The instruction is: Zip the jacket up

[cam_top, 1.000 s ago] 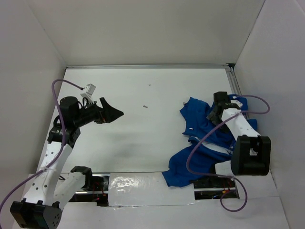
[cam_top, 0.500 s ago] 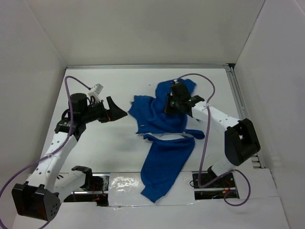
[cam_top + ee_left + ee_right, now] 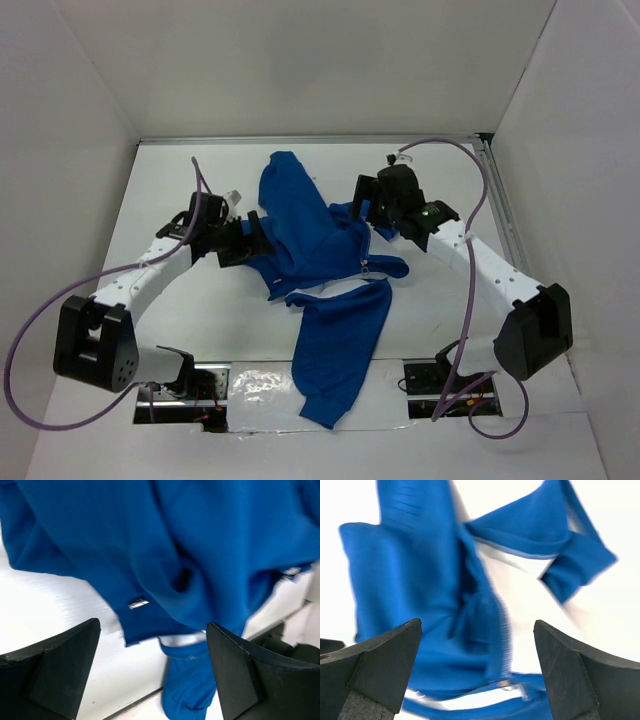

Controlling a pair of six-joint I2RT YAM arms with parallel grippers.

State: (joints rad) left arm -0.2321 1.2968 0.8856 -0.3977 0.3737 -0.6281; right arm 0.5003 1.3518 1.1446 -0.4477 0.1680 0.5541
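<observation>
My left gripper grabs the jacket's edge fabric near the small metal piece [image 3: 276,286] [image 3: 138,603] next, to spread the jacket open for zipping.
The blue jacket [image 3: 315,240] lies crumpled in the middle of the white table, with one part stretched toward the near edge [image 3: 335,370]. A pale zipper pull [image 3: 367,268] shows near its middle. My left gripper [image 3: 255,233] is open at the jacket's left edge; in the left wrist view [image 3: 152,625] blue fabric [image 3: 190,550] with a small metal piece [image 3: 138,603] lies just beyond the spread fingers. My right gripper [image 3: 362,198] is open over the jacket's upper right; in the right wrist view [image 3: 477,624] folds of the jacket [image 3: 420,580] lie below it, blurred.
White walls enclose the table on three sides. A metal rail [image 3: 492,190] runs along the right edge. A shiny taped strip [image 3: 255,385] lies at the near edge between the arm bases, and the jacket's lower part drapes over it.
The jacket has been dragged from the right side to the table's middle and spread longer. The right arm swung left then back a little; the left arm came down at the jacket's edge.
</observation>
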